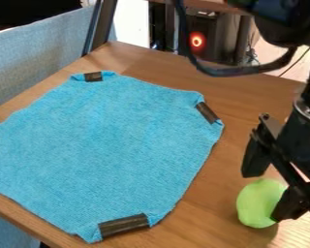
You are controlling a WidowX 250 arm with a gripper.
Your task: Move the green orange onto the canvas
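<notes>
My gripper needs to grab the rounded sides of the green orange (256, 206) next. Then it can put the green orange on the blue canvas.
The black gripper (266, 195) hangs at the right side of the view, beyond the cloth's right edge. Its two fingers stand apart, one at the upper left of the green orange (256, 206) and the other overlapping its right side. The green orange is low over or on the wooden table; whether both fingers touch it I cannot tell. To the left, the canvas, a blue cloth (112, 150), lies flat with nothing on it.
Dark tape strips (124, 225) hold the cloth's corners on the wooden table (209, 206). A black cable (232, 71) loops down from the arm at the upper right. Behind the table's far edge is a dark device with a red glowing ring (197, 39).
</notes>
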